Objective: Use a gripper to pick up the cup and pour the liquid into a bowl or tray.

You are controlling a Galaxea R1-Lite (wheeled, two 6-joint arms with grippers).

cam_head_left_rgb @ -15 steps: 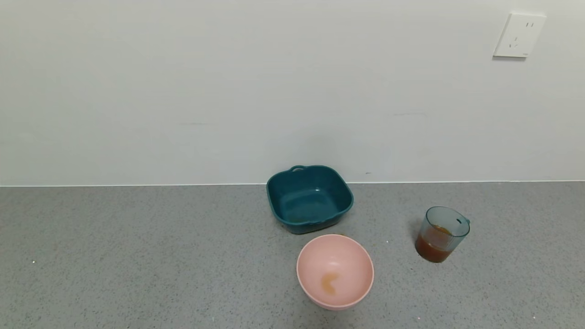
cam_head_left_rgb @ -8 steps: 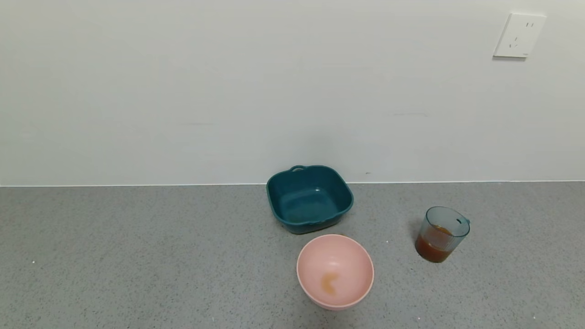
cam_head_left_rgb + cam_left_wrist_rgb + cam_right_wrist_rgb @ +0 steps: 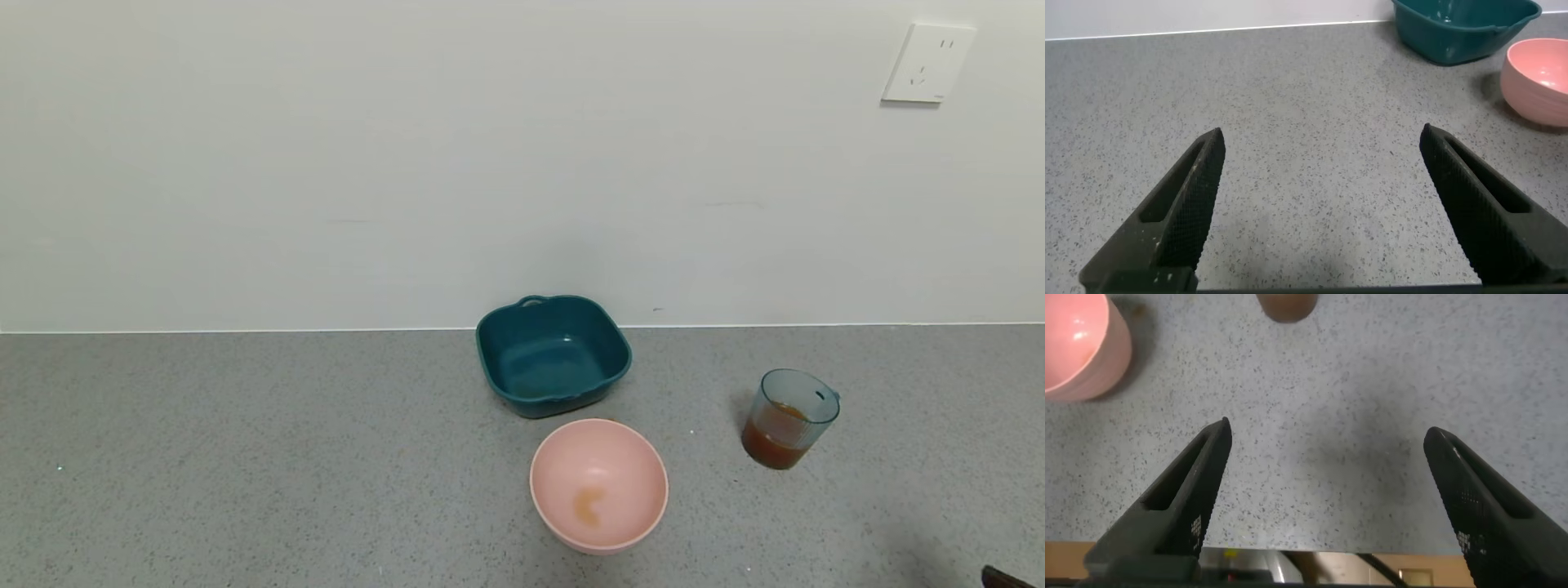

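I should next grab the cup by its ribbed sides with my right gripper to keep it level, because loose reddish-brown liquid [image 3: 774, 446] is in the cup.
The translucent blue-grey ribbed cup [image 3: 791, 417] stands upright on the grey counter at the right, with reddish-brown liquid [image 3: 774, 445] in its lower half; only its base shows in the right wrist view [image 3: 1286, 305]. The pale pink bowl [image 3: 599, 484] sits to the cup's left, nearer the front, with a small brown puddle inside; it also shows in the right wrist view [image 3: 1078, 345] and the left wrist view [image 3: 1538, 79]. My right gripper [image 3: 1326, 439] is open and empty over bare counter near the front edge, short of the cup; its tip just enters the head view [image 3: 1008, 578]. My left gripper [image 3: 1321, 140] is open and empty over bare counter.
A dark teal square dish with handles [image 3: 553, 354] stands behind the pink bowl near the wall; it also shows in the left wrist view [image 3: 1463, 28]. A white wall socket [image 3: 927, 63] is at the upper right. The counter's front edge [image 3: 1315, 554] lies under the right gripper.
A dark tip of the right arm has come into the head view at the bottom right corner. The cup, bowl and dish have not moved.
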